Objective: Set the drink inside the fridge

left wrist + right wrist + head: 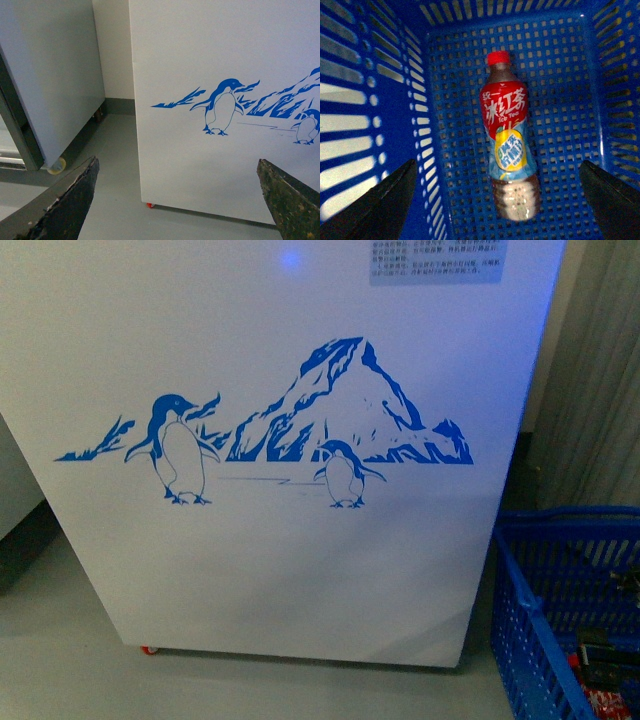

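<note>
The drink needs to go in the fridge. My right gripper should grab the bottle around its red-and-blue label [507, 140] next.
The drink [507, 135], a bottle with a red cap and red label, lies flat on the floor of a blue basket [570, 100]. My right gripper [502, 200] hangs open above it, the bottle's base between the two dark fingers without touching them. The fridge [290, 560], white with a blue penguin-and-mountain graphic, fills the front view; its lid is out of view. My left gripper [180, 200] is open and empty, facing the fridge's [225, 165] lower front near a red castor [150, 205].
The blue basket [550, 610] stands on the grey floor right of the fridge. A grey upright cabinet [50, 85] on castors stands left of the fridge, with a narrow floor gap [112, 150] between them. A curtain [600, 370] hangs behind the basket.
</note>
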### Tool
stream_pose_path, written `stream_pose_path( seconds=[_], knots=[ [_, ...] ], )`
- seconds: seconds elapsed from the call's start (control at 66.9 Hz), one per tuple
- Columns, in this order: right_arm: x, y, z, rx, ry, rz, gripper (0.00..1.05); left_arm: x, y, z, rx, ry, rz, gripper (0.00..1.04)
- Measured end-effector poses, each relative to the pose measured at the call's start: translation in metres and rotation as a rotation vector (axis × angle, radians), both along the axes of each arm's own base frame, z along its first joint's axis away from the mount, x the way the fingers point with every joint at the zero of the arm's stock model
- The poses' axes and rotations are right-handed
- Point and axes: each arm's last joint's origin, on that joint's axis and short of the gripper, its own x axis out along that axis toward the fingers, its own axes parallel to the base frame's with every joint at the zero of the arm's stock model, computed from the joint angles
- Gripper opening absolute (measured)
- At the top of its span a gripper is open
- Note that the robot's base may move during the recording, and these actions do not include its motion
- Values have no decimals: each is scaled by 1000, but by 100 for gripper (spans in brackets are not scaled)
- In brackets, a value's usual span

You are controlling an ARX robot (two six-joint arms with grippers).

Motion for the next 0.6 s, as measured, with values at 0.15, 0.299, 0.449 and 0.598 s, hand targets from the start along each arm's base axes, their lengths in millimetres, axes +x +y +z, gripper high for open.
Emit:
stream_pose_path(
  seconds=[0.15,0.299,0.449,0.598],
  knots=[
    [9,-8,-41,3,57,-19,97,0,0,0,0,0,0,97],
    [15,-11,-73,13,104,-21,97,0,0,0,0,0,0,97],
    [19,-8,-97,23,153,-13,97,0,0,0,0,0,0,97],
    [20,-8,-117,6,177,-17,97,0,0,0,0,0,0,97]
  ],
)
